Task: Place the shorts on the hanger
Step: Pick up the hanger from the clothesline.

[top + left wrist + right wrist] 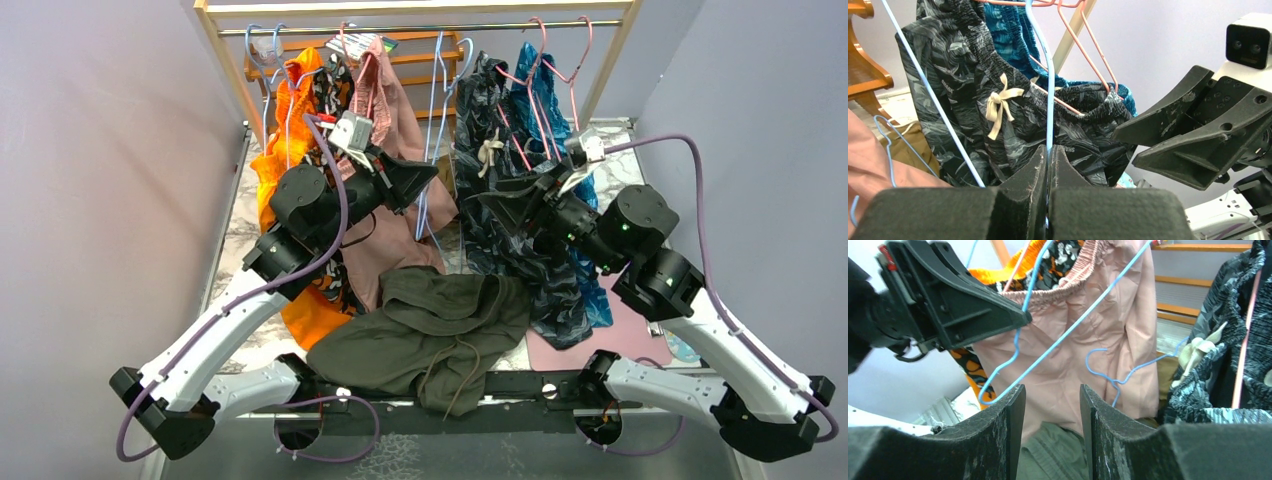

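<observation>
My right gripper will next grab the light-blue hanger at the neck below its hook, so both hanger ends stay free to go into the shorts' waistband.
The olive-green shorts [430, 330] lie crumpled on the table's near edge, drawstring hanging off the front; their waistband [1048, 455] shows below my right fingers. The light-blue wire hanger [436, 120] is off the rail, held in the air. My left gripper [432, 176] is shut on its wire [1049, 100], which runs up from between the closed jaws [1049, 147]. My right gripper [486, 199] faces it from the right, open and empty [1050, 392], a short way from the hanger's lower side [1073, 325]. In the right wrist view the left gripper [1015, 317] sits at the upper left.
A wooden rack with a metal rail [420, 28] holds dusty-pink shorts [395, 120], an orange garment [285, 150], dark leaf-print shorts [490, 120], a teal garment [545, 90] and pink hangers [560, 70]. Another blue hanger [1118, 375] sits low before the pink shorts.
</observation>
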Robot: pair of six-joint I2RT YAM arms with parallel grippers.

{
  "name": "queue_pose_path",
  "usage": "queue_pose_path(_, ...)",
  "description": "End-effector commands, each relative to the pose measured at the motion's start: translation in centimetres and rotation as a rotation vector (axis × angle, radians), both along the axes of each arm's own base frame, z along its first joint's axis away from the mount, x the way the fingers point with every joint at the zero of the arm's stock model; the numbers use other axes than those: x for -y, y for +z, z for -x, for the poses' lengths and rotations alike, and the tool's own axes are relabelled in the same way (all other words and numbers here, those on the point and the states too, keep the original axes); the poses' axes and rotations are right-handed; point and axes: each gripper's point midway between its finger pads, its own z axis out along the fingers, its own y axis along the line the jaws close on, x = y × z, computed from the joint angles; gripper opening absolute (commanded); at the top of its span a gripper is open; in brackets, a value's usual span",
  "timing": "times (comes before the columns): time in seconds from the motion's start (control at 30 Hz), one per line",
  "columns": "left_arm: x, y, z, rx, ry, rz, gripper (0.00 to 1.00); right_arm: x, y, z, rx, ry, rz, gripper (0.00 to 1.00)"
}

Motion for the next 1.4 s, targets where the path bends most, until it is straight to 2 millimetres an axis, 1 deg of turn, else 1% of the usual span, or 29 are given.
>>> queue_pose_path(0.0,0.4,1.8,1.2,0.024,-0.056,0.117,0.0,-0.8,3.3,0.8,0.053,0.056,-0.184,0.48)
queue_pose_path(0.17,1.9,1.0,1.8,0.023,-0.098,0.116,0.0,-2.1,4.5,-0.2,0.022,0.06,-0.264,0.51)
queue_pose_path(0.23,2.5,0.6,2.2,0.034,-0.101,0.102,0.0,-2.5,4.8,-0.9,0.005,0.047,-0.29,0.52)
queue_pose_path(0.33,3.1,0.1,2.7,0.046,-0.08,0.084,0.0,-2.9,4.7,-2.4,-0.032,-0.003,-0.319,0.52)
queue_pose_path(0.5,3.9,-0.6,3.7,0.071,-0.051,0.07,0.0,-2.5,4.3,-4.5,-0.077,-0.112,-0.366,0.52)
queue_pose_path(0.67,3.7,-1.4,3.6,0.069,-0.014,0.069,0.0,-2.6,4.2,-5.3,-0.084,-0.138,-0.39,0.52)
queue_pose_path(0.8,2.9,-2.1,3.2,0.06,0.036,0.071,0.0,-2.0,4.4,-5.9,-0.074,-0.186,-0.403,0.52)
queue_pose_path(0.9,2.5,-2.2,3.0,0.057,0.063,0.08,0.0,-1.8,4.2,-6.6,-0.08,-0.224,-0.388,0.52)
queue_pose_path(1.13,2.5,-2.7,3.3,0.046,0.058,0.084,0.0,-2.8,3.8,-7.8,-0.086,-0.24,-0.364,0.52)
queue_pose_path(1.37,2.6,-3.2,3.6,0.034,0.051,0.085,0.0,-3.5,4.4,-8.5,-0.07,-0.241,-0.375,0.49)
